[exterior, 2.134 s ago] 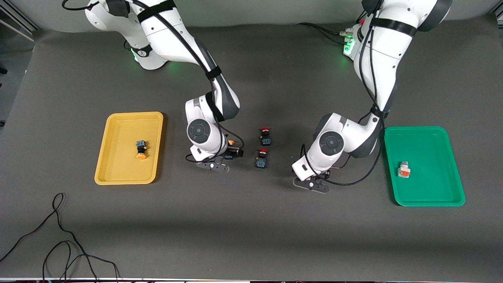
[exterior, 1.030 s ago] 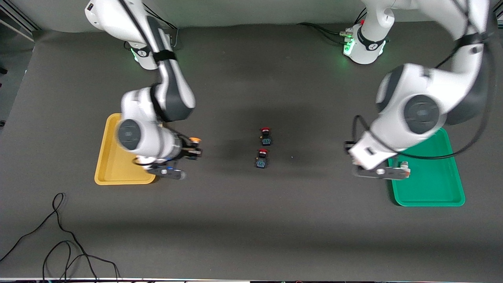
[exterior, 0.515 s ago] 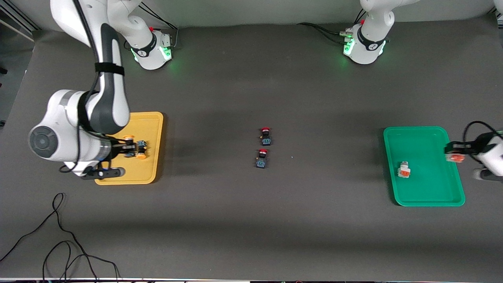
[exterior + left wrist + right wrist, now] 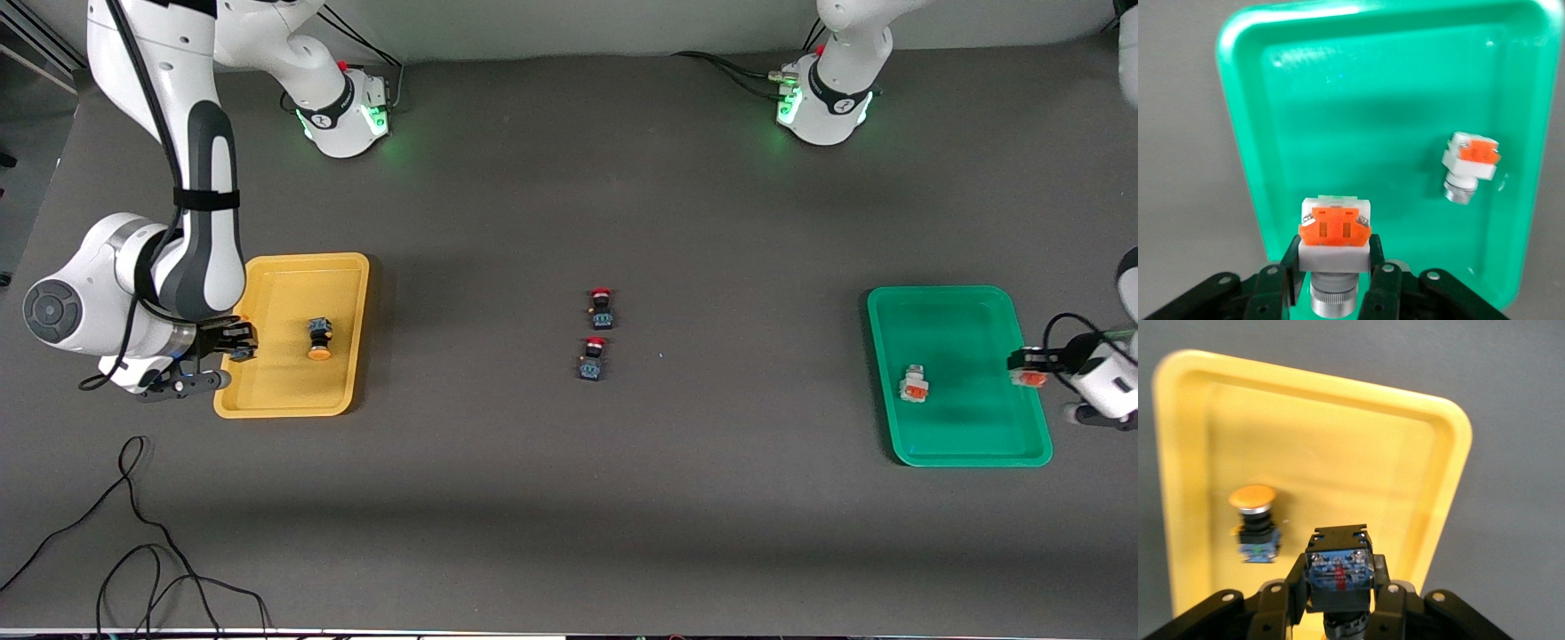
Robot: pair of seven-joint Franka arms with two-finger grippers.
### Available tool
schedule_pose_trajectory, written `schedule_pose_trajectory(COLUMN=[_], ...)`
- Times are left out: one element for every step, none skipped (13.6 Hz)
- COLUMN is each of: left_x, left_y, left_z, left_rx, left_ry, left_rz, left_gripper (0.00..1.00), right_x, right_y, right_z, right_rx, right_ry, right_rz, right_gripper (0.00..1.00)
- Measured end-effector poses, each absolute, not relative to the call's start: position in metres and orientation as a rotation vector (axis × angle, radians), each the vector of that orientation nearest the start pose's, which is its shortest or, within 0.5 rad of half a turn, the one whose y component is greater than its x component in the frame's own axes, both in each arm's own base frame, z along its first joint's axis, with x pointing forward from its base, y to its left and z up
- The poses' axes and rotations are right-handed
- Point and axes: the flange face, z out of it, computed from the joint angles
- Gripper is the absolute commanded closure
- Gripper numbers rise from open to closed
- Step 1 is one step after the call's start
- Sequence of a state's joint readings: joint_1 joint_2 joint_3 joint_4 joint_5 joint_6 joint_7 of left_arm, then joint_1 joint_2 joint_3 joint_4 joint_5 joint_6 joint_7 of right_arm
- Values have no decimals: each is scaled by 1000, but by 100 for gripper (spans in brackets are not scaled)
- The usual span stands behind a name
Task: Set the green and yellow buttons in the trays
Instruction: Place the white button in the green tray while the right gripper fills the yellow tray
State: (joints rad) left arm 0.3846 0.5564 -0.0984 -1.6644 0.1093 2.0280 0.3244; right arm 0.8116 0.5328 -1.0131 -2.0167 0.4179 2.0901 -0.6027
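My right gripper needs to keep holding the black-bodied button (image 4: 1338, 568) and lower it about 9 cm before letting go: the button is high over the yellow tray's bottom, so if I opened now, it would drop.
My right gripper (image 4: 233, 342) hangs over the yellow tray (image 4: 284, 293), at the edge toward the right arm's end, shut on a black-bodied button (image 4: 1338, 568). A second black button with a yellow-orange cap (image 4: 319, 339) lies in that tray, also seen in the right wrist view (image 4: 1255, 520). Over the outer edge of the green tray (image 4: 960, 320), my left gripper (image 4: 1029, 369) is shut on a white-grey button with an orange end (image 4: 1335, 230). Another white-grey button (image 4: 913, 384) lies in the green tray, tipped on its side (image 4: 1469, 163).
Two black switches with red caps (image 4: 601, 308) (image 4: 592, 357) sit mid-table between the trays. A loose black cable (image 4: 133, 533) curls on the mat nearer the front camera, toward the right arm's end.
Both arms swung out from mid-table to their trays, each carrying a button. In the last half second the right gripper drew back to its tray's outer edge; the left one barely shifted.
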Motion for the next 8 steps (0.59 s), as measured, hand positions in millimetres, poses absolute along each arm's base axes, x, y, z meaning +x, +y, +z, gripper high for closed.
schedule_pose_trajectory(left_x=[628,627,627,628,627,627,626,625], left_y=[197,197,197,197,197,199,200,201], left_z=[257,249,243,238,231,225,220,216], left_rx=[-3146,-3148,-3149,-3150,-3152,-3154,-3155,-3157], left_ry=[138,139,140,140,139,133,123,113], left_rz=[309,312,306,300,302,308,313,320], left_gripper=[100,100,89,78,62,48,13,2], right_x=[565,563,560,559,557,556,554,553], right_y=[-84,-86,-86,-83,-79,-76,-74,-73], right_z=[274,266,257,248,238,228,219,211], right_rx=[-3150,-3147,-3144,-3138,-3126,-3118,-3115,-3114], right_ry=[-278,-275,-273,-272,-274,-273,-268,-262], right_rz=[296,282,267,254,242,232,221,214], right_gripper=[100,100,100,100,100,100,100,100])
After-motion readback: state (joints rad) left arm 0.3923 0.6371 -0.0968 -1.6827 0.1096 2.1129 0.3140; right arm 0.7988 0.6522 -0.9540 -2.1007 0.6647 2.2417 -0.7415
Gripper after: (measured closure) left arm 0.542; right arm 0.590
